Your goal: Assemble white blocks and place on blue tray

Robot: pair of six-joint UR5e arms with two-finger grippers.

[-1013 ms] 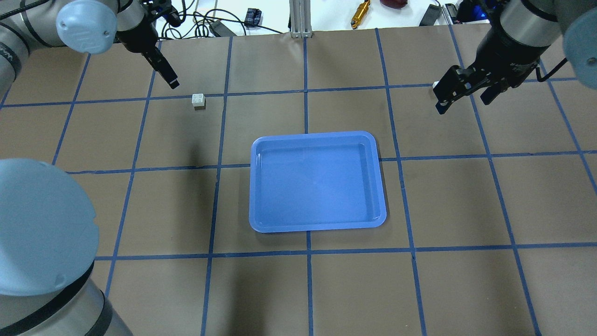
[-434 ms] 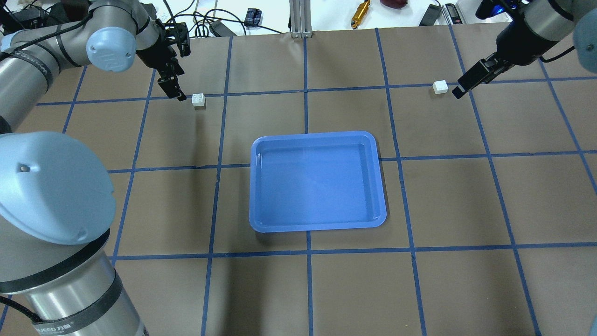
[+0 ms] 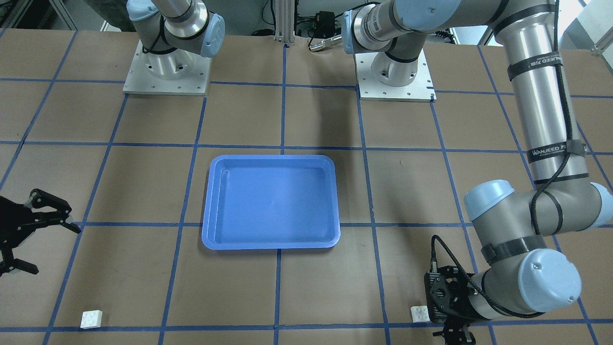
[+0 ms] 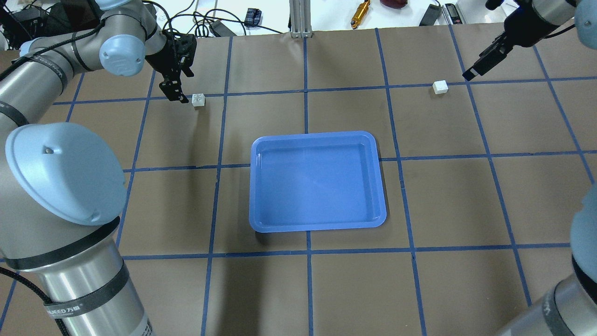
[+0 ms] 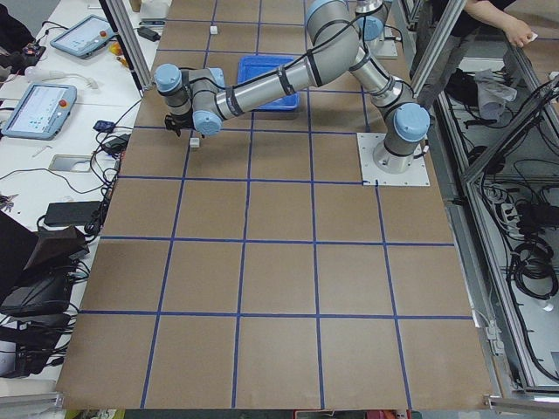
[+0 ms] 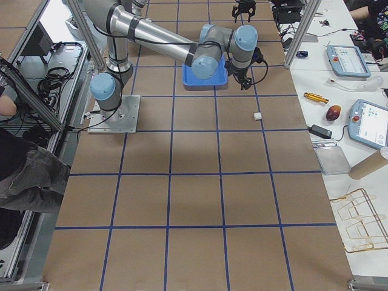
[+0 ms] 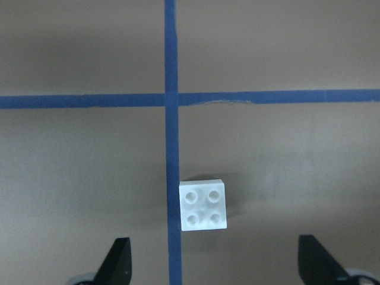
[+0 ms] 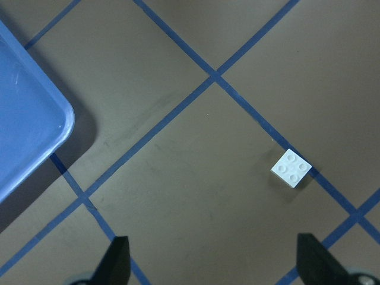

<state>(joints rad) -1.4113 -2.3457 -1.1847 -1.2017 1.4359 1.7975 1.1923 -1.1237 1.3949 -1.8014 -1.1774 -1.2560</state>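
The fingers of my left gripper are high above the table and don't reach the sides of the white block. My left gripper should go lower before it closes on the block.
The blue tray [image 4: 317, 135] lies mid-table, with nothing in it; it also shows in the front view [image 3: 270, 160] and at the edge of the right wrist view [image 8: 35, 119]. One white block [image 4: 198, 100] sits on the table at the far left, studs up. My left gripper [image 4: 173, 94] is open just left of it; in the left wrist view the block [image 7: 203, 205] lies ahead of the open fingers [image 7: 119, 261]. The other white block [image 4: 440, 87] sits at the far right. My right gripper [image 4: 472, 73] is open, raised, right of it.
Blue tape lines grid the brown table. Cables, a yellow tool [image 4: 360, 14] and small devices lie beyond the far edge. The arm bases [image 3: 165, 72] stand at the robot's side. In the front view the blocks are near the bottom edge [image 3: 420, 314] [image 3: 91, 318].
The left gripper has come down beside the left block and its wrist has turned. The right gripper has moved off the right block, farther back and right, uncovering it.
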